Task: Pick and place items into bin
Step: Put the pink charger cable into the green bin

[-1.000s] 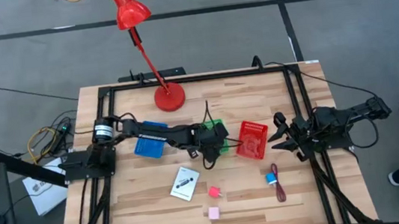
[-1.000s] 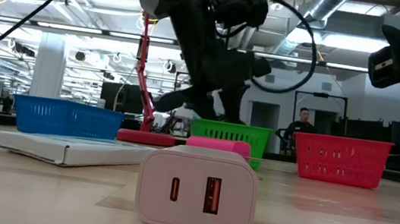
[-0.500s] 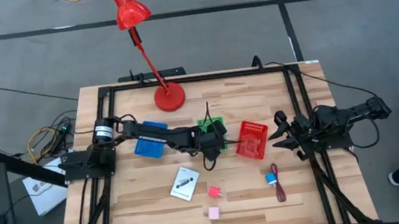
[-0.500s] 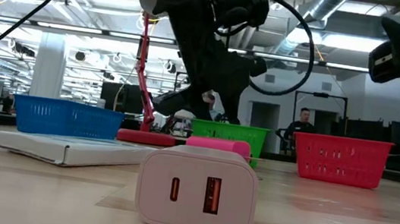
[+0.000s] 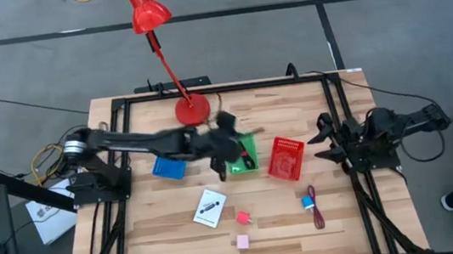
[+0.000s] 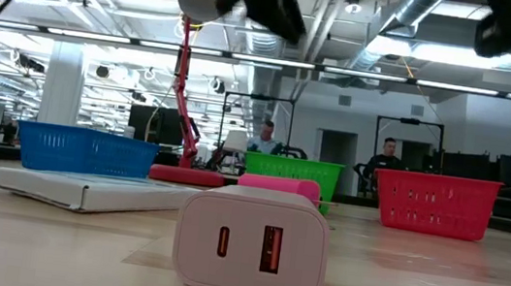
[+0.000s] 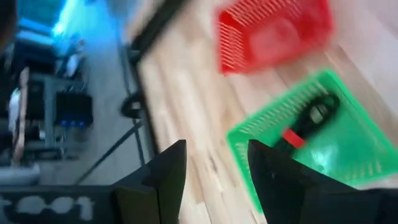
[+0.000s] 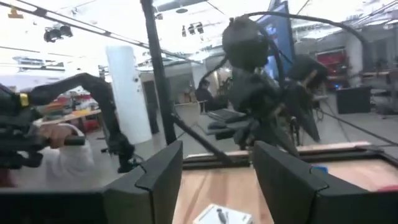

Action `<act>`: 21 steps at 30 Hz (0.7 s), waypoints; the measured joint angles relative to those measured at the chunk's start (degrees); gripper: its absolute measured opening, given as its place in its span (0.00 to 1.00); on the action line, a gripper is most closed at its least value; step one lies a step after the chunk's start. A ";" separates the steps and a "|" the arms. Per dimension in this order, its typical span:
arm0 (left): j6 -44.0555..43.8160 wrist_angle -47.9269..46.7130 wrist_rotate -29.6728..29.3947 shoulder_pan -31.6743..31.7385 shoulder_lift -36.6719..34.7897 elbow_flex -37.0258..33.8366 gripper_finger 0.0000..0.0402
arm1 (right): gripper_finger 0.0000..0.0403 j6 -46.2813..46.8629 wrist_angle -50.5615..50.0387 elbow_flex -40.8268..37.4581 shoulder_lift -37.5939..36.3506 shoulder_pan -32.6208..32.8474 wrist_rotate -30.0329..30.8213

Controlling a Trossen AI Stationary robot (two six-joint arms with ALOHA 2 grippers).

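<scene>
My right gripper picks up the dark red cable (image 5: 317, 212) by its bundled loops next, for the green bin (image 5: 250, 163).
A coiled black cable with a red strap (image 7: 310, 119) lies inside the green bin (image 5: 250, 163). My left gripper (image 5: 226, 140) hangs open above the bin's far left side, with nothing between its fingers (image 7: 166, 174). On the table's near half lie a flat white box (image 5: 209, 208), two pink cubes (image 5: 243, 217) (image 5: 242, 241), a small blue cube (image 5: 307, 202) and a dark red cable (image 5: 317, 212). My right gripper (image 5: 326, 138) waits open at the right edge, raised off the table.
A red bin (image 5: 286, 158) stands right of the green one and a blue bin (image 5: 168, 166) left of it. The red desk lamp's base (image 5: 192, 110) sits at the far edge. A black frame rail (image 5: 222, 89) runs around the tabletop.
My left gripper has gone up out of the green bin and back toward the table's far left, rolling as it rose. The black cable stays in the bin. My right gripper has risen a little at the right edge.
</scene>
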 joint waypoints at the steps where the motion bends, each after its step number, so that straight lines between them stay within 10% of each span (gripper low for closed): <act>1: -2.08 -0.46 0.09 0.13 -1.87 -0.02 0.40 | 0.48 0.17 -1.42 2.41 1.82 0.00 1.09; 8: -14.19 -4.78 0.73 0.47 -12.75 0.01 0.40 | 0.46 20.98 -34.84 23.55 20.06 0.02 11.85; 21: -18.18 -14.99 0.55 0.47 -14.83 -2.33 0.40 | 0.38 73.35 -45.95 34.08 53.88 17.33 -12.95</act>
